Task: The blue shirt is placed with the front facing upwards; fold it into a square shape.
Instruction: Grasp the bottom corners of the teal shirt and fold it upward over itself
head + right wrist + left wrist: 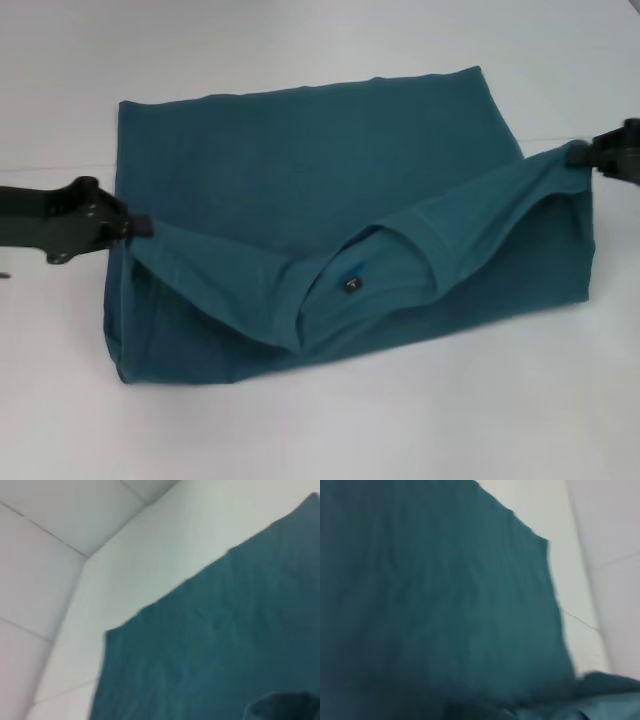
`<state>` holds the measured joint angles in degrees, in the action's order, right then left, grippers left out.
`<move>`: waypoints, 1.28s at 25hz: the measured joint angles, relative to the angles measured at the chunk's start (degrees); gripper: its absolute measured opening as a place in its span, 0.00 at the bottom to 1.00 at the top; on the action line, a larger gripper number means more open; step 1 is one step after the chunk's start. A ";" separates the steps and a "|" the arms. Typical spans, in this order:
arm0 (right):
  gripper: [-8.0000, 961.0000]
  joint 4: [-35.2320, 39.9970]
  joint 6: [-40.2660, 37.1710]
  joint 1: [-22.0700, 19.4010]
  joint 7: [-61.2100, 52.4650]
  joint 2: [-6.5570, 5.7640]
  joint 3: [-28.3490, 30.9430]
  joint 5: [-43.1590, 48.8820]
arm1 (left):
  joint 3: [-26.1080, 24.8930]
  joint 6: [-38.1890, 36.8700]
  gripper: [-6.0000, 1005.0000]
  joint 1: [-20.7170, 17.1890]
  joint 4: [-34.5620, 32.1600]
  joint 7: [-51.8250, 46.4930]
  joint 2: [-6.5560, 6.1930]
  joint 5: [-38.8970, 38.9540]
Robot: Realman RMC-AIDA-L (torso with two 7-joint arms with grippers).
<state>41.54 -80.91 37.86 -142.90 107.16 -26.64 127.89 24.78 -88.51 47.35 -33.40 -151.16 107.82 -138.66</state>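
Note:
The shirt's held shoulder corner goes toward the shirt's far hem, before my left gripper opens. The corner hangs short of its place on the shirt body.
The blue shirt lies on the white table, its collar end lifted and doubled over toward the far hem. The round collar with its small dark label sags in the middle of the raised edge. My left gripper is shut on the shirt's left shoulder corner, held well above the table. My right gripper is shut on the right shoulder corner, a little higher. The raised edge hangs slack between them. Both wrist views show only teal shirt cloth over white table; no fingers show there.
The white table surrounds the shirt, with bare surface in front and on both sides. A faint seam line runs across the table behind the shirt. Table seams also show in the right wrist view.

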 joint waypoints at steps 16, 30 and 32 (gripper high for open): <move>0.13 -6.77 23.55 6.12 0.81 1.77 -18.27 0.14 | 18.01 25.51 0.01 3.63 2.33 1.74 3.76 -0.77; 0.15 -10.37 33.46 9.69 -2.77 0.96 -18.12 2.97 | 18.65 32.28 0.01 7.25 3.19 2.79 2.20 -3.60; 0.15 -10.84 34.12 9.89 -2.58 0.93 -18.30 3.05 | 18.75 33.22 0.01 7.46 3.99 2.75 2.25 -3.84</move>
<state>30.70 -46.79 47.75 -145.48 108.09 -44.94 130.94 43.53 -55.29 54.81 -29.41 -148.41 110.06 -142.50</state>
